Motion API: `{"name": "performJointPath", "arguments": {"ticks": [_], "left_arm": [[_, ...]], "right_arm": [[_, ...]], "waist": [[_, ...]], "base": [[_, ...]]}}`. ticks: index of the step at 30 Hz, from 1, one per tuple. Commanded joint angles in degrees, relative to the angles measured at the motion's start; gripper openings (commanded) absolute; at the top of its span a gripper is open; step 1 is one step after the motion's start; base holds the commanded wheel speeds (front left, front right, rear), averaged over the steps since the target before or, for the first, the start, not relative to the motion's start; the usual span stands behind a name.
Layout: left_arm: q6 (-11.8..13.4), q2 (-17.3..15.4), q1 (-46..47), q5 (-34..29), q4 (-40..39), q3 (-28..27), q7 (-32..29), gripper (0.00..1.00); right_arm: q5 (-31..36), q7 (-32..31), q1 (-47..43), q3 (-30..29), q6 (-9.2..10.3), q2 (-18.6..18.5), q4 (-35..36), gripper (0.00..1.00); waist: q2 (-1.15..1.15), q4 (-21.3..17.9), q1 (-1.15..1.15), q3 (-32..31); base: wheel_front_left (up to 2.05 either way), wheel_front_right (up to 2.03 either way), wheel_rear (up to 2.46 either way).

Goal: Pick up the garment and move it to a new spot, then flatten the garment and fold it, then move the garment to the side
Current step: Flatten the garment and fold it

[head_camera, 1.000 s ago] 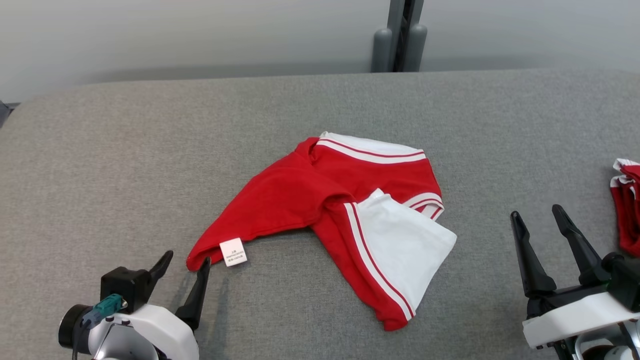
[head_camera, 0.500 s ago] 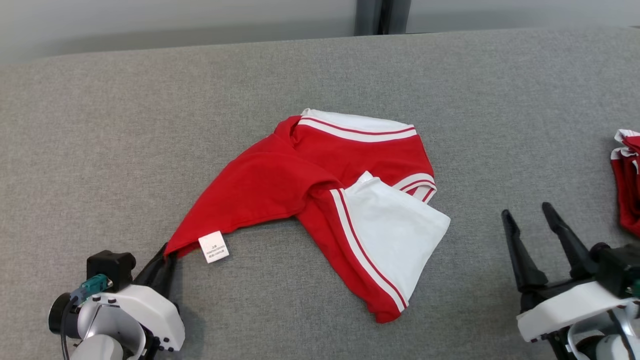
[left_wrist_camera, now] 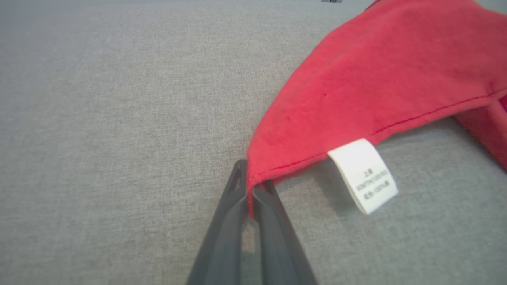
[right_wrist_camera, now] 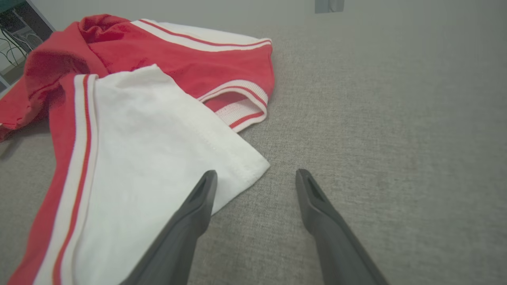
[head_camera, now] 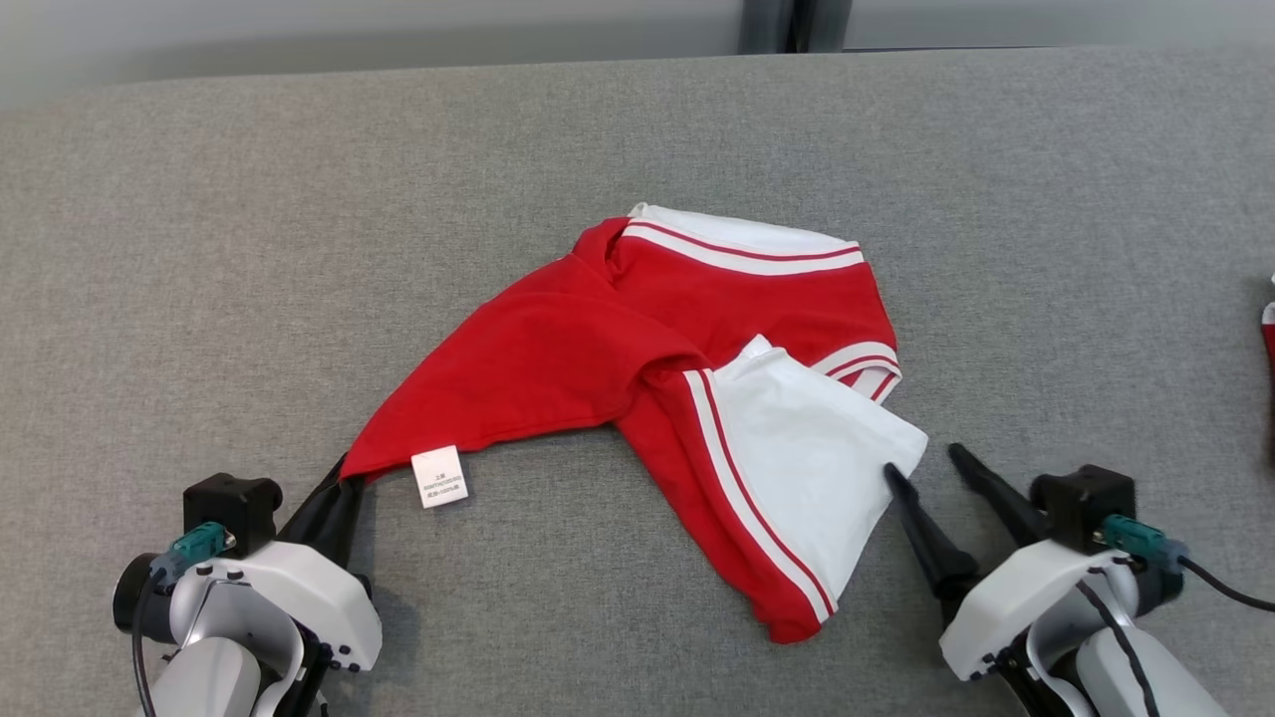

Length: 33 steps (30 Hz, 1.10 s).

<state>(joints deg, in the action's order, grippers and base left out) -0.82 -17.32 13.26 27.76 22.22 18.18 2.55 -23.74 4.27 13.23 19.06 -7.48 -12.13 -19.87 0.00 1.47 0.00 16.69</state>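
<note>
The garment's wide white panel (head_camera: pixel 803 456) lies flat while its white corner (head_camera: pixel 916 443) sticks out as a loose edge. The robot's right gripper needs to grab the garment by that corner next.
The garment (head_camera: pixel 647 358) is a crumpled red and white shirt with striped trim, lying mid-table on the grey cloth. My left gripper (head_camera: pixel 344 476) is shut on its near-left red corner, beside a small white label (head_camera: pixel 439 476). In the left wrist view the red hem (left_wrist_camera: pixel 277 158) is pinched between the closed fingers (left_wrist_camera: pixel 237 213), with the label (left_wrist_camera: pixel 362 174) hanging to the right. My right gripper (head_camera: pixel 921 460) is open at the white sleeve corner (head_camera: pixel 896 448). In the right wrist view its left finger (right_wrist_camera: pixel 202 194) overlaps the white corner (right_wrist_camera: pixel 241 166) and the right finger (right_wrist_camera: pixel 313 198) is over bare cloth.
The grey cloth table (head_camera: pixel 199 249) stretches wide around the garment. A sliver of another red item (head_camera: pixel 1269 329) shows at the right edge. A dark post (head_camera: pixel 792 25) stands behind the far table edge against a pale wall.
My left gripper closed on the garment's red corner. My right gripper moved left to the white sleeve corner, still open. The head camera tilted down, so the whole view shifted.
</note>
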Motion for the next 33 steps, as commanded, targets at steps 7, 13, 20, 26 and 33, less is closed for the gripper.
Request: {"name": "performJointPath", "arguments": {"ticks": [7, 13, 20, 26, 33], "left_arm": [[0.4, 0.1, 1.7, -0.2, -0.9, -0.4, 2.6, 0.00], [2.4, -0.5, 1.4, -0.5, -6.5, -1.5, 3.6, 0.00], [5.8, -2.6, 2.5, -1.0, -17.4, -4.2, 2.9, 0.00], [7.7, -4.1, 4.2, -1.6, -25.5, -5.9, 1.1, 0.00], [9.8, -7.3, 8.1, -3.2, -35.1, -8.1, -2.1, 0.00]], "right_arm": [[-3.0, 5.0, 4.6, 2.4, -0.02, -0.8, -5.3, 0.00], [-2.8, 9.9, 6.7, -1.9, -0.02, -3.3, -0.5, 0.00], [2.0, 10.9, 9.1, -10.4, -0.02, -6.6, 13.7, 0.00], [4.8, 9.0, 11.8, -14.8, -0.02, -8.0, 23.9, 0.00], [6.1, 3.6, 17.1, -19.7, -0.01, -9.4, 36.1, 0.00]], "waist": [[0.00, 0.5, 0.00, -0.1], [0.00, 0.3, 0.00, -1.0], [0.00, -0.5, 0.00, -2.9], [0.00, -0.9, 0.00, -4.3], [0.00, -1.4, 0.00, -5.5]], "base": [[0.00, 0.00, 0.00], [0.00, 0.00, 0.00], [0.00, 0.00, 0.00], [0.00, 0.00, 0.00], [0.00, 0.00, 0.00]]}}
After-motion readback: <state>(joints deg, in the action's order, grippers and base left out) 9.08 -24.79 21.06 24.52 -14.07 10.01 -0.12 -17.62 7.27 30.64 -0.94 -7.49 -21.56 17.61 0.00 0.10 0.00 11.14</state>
